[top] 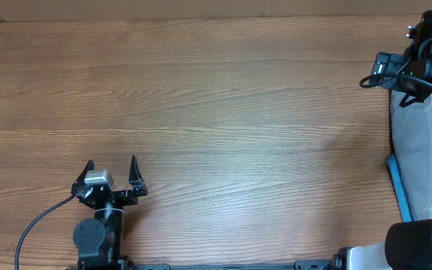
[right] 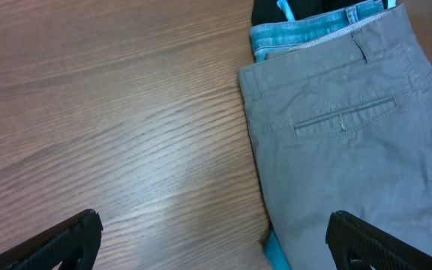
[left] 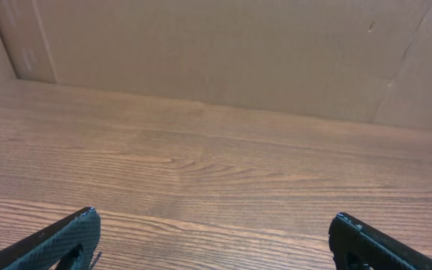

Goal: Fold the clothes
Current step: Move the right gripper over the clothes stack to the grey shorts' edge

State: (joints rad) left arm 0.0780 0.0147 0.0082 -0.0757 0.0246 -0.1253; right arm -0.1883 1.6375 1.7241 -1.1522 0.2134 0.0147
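Next, my right gripper grabs the grey shorts (top: pixel 418 150) by the waistband corner facing the empty table, to drag them away for folding.
The grey shorts (right: pixel 351 142) lie flat at the table's right edge, waistband and slit back pocket showing, on top of light blue denim jeans (right: pixel 298 34). In the overhead view the shorts (top: pixel 418 150) look pale at the far right. My right gripper (right: pixel 214 225) is open and empty, high above the table edge beside the shorts; it shows at the top right overhead. My left gripper (top: pixel 112 171) is open and empty near the front left of the table; its fingertips frame bare wood in the left wrist view (left: pixel 214 225).
The wooden table (top: pixel 201 112) spans the scene. A blue garment's edge (top: pixel 398 187) sits under the clothes at the right. A cardboard wall (left: pixel 223 52) stands behind the table. The right arm's base (top: pixel 418 244) is at the front right.
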